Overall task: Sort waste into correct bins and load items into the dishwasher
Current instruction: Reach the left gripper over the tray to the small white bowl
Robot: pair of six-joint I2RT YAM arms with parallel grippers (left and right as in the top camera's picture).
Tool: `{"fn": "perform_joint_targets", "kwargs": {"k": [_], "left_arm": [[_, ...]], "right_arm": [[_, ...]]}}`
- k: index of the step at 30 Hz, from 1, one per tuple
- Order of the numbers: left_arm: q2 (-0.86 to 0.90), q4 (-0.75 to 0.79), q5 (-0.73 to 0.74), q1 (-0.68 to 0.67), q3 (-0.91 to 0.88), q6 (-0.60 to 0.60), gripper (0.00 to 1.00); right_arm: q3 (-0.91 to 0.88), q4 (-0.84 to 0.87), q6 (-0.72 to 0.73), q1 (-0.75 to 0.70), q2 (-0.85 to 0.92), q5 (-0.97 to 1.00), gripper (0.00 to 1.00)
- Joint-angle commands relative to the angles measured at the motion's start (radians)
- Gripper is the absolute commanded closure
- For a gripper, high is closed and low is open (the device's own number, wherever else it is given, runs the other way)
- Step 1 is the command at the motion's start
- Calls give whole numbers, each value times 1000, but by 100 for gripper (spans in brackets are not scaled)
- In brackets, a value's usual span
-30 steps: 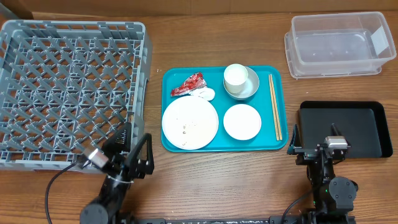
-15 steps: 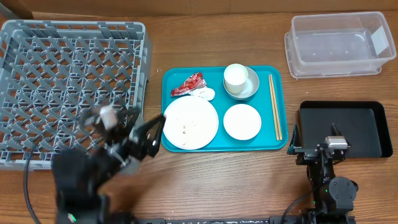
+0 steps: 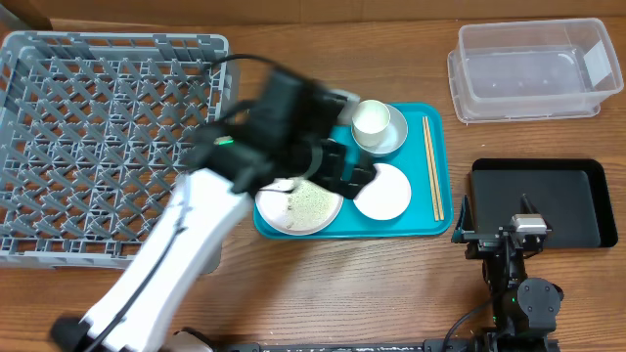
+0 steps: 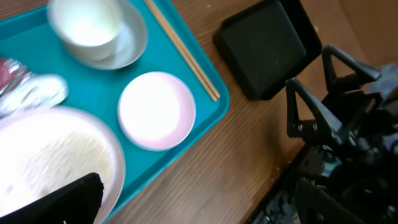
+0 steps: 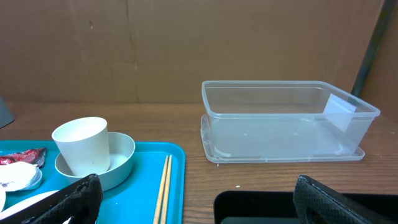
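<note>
I next need to grab the empty bowl with my left gripper by one side of its rim. The opposite side of its rim then stays free, so the bowl can go tilted into the dish rack.
My left gripper hangs open over the teal tray, above the right edge of the large white plate, which carries pale crumbs. Nothing is between its fingers. The left wrist view shows the plate, an empty bowl, the cup standing in a second bowl, the chopsticks, the red wrapper and the white scrap. My arm hides the wrapper from overhead. My right gripper rests open at the black tray's near-left corner, holding nothing.
The grey dish rack fills the left side. The clear tub stands at the back right, behind the black tray. The teal tray lies in the middle. The right wrist view shows the cup, the chopsticks and the tub.
My left arm has swung from the front-left of the table up and right, over the teal tray. The right arm has not moved.
</note>
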Motion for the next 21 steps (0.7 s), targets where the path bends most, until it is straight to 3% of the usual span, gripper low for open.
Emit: {"fn": "perform_joint_targets", "kwargs": {"k": [1,5,13,21], "left_arm": [[84,24,-80,-85,37,7,0],[191,82,-114,-152,37,-2,0],[343,89,-489,-278,37,8,0],[416,236,-472,-299,37,-35,0]], "right_arm": [[-10,6,-3,-4,-10,9,0],[-10,6,-3,-4,-10,9,0],[-10,6,-3,-4,-10,9,0],[-10,6,-3,-4,-10,9,0]]}}
